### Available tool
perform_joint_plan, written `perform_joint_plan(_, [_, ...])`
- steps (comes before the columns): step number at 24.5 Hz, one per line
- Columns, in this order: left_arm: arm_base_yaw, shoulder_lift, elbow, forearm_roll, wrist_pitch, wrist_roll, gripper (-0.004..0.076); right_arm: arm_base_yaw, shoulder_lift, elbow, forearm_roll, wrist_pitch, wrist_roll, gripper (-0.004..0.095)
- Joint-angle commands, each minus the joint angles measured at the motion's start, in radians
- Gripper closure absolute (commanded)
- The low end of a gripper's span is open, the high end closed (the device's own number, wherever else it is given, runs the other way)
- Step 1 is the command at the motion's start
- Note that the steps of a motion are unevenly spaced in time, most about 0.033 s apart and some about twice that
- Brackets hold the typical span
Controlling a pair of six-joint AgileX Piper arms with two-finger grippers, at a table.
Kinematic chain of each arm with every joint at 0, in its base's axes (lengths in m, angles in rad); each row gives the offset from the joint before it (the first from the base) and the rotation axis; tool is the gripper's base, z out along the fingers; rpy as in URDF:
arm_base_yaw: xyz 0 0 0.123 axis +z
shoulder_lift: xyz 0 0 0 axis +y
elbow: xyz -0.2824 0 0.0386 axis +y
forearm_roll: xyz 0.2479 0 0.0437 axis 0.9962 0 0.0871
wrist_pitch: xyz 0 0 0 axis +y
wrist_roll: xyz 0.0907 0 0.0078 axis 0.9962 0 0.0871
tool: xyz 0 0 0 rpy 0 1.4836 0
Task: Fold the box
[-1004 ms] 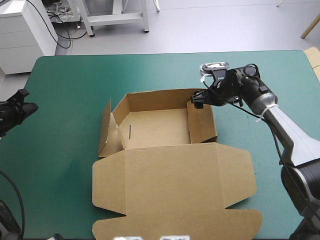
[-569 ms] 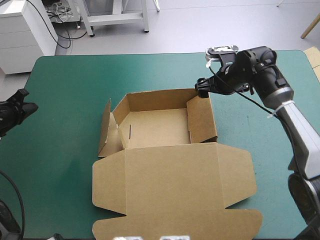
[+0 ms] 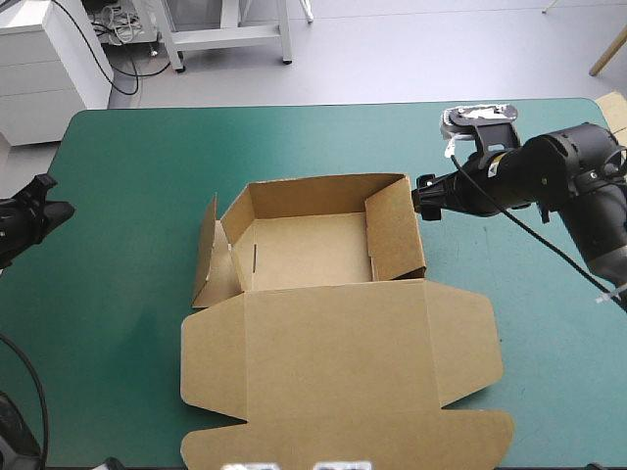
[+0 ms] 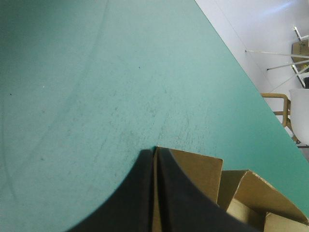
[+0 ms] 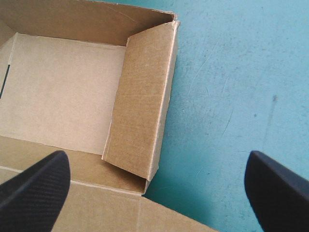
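My right gripper needs to pinch the box next, as the lid (image 3: 338,352) is folded open above the tabletop and the side of the box stands up. It should pinch the box by that side's top edge (image 3: 416,223).
The brown box (image 3: 304,250) stands as an open tray in the middle of the table, with its lid (image 3: 343,372) flat toward the near edge. Its far wall and right wall (image 3: 397,235) are upright, while the left flaps (image 3: 211,250) lean outward. My right gripper (image 3: 423,196) hovers just right of the box's far right corner, open and holding nothing. In the right wrist view the right gripper (image 5: 155,154) spreads wide over the right wall (image 5: 140,96) and the bare cover. My left gripper (image 3: 54,211) waits at the table's left edge, and the left wrist view shows this gripper (image 4: 154,151) shut and empty, with the box (image 4: 207,169) ahead of it.
The teal-green cover (image 3: 127,176) lies bare in a wide strip between the left gripper and the box. More bare cover (image 3: 529,294) lies right of the box, under the right arm. The lid's front flap (image 3: 392,441) reaches close to the near edge.
My right gripper has drawn back to the right, off the box's far right corner where it was earlier. The box and the left arm have not moved.
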Motion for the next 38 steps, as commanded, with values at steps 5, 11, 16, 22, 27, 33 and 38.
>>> perform_joint_plan(5, [0.001,-0.038,-0.024,-0.069,-0.006,-0.006,0.0717,-0.002,0.132,-0.018,-0.006,-0.045,0.012,0.0009])
perform_joint_plan(11, [0.001,-0.038,-0.024,-0.069,-0.008,-0.006,0.0717,0.029,0.278,-0.018,-0.024,-0.102,0.013,0.0009])
perform_joint_plan(16, [0.001,-0.038,-0.024,-0.069,0.000,-0.006,0.0717,0.029,0.375,-0.018,-0.022,-0.114,0.045,0.0009])
perform_joint_plan(22, [0.001,-0.038,-0.024,-0.069,0.000,-0.006,0.0717,0.029,0.424,-0.018,-0.011,-0.137,0.045,0.0009])
perform_joint_plan(27, [0.001,-0.038,-0.024,-0.069,-0.002,-0.006,0.0717,0.029,0.423,-0.025,-0.004,-0.147,0.045,0.0049])
perform_joint_plan(33, [0.001,-0.038,-0.024,-0.069,-0.007,-0.007,0.0717,0.029,0.423,-0.027,-0.004,-0.078,0.024,0.0778])
perform_joint_plan(38, [0.001,-0.038,-0.024,-0.062,0.006,0.049,0.0717,0.029,0.420,-0.029,-0.004,-0.105,-0.043,0.0910])
